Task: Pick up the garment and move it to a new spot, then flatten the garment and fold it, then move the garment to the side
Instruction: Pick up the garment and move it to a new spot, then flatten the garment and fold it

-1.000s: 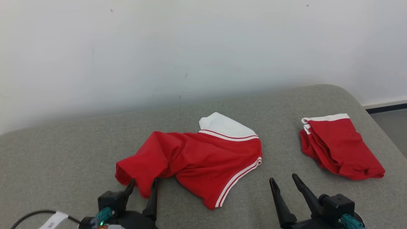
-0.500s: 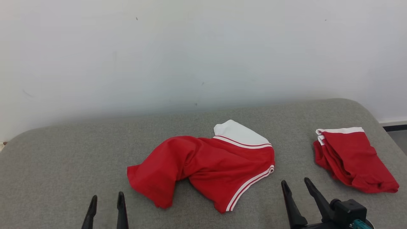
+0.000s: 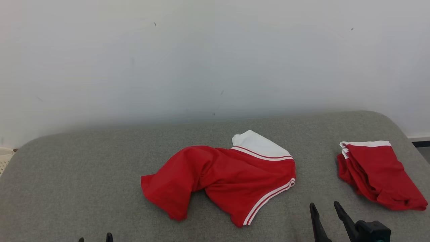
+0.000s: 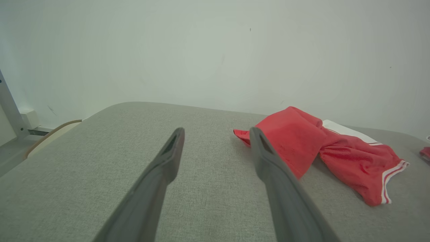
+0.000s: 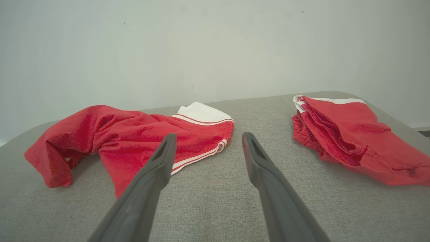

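Observation:
The crumpled red garment needs to be spread flat, so next my left gripper will grab it by its white striped edge (image 3: 266, 198).
The garment (image 3: 221, 178) is a red piece with white stripes and a white panel. It lies crumpled in the middle of the grey cushioned surface (image 3: 84, 181). My left gripper (image 3: 94, 238) shows just its fingertips at the bottom edge, well short of the garment's left corner. In the left wrist view my left gripper (image 4: 215, 132) is open and empty, with the garment (image 4: 302, 144) ahead to its right. My right gripper (image 3: 324, 207) stands open near the front right, below the garment's striped hem. In the right wrist view my right gripper (image 5: 209, 137) holds nothing and the garment (image 5: 127, 134) lies left of it.
A second red garment (image 3: 376, 174), folded with a white band, lies at the surface's right end, and the right wrist view has this folded garment (image 5: 342, 127) at its right. A white wall rises behind. A pale basket rim (image 3: 5, 156) shows at the far left, floor beyond the right edge.
The camera has shifted, moving the whole picture. My left gripper has drawn back from the garment's left corner toward the bottom edge; that corner now lies loose on the surface.

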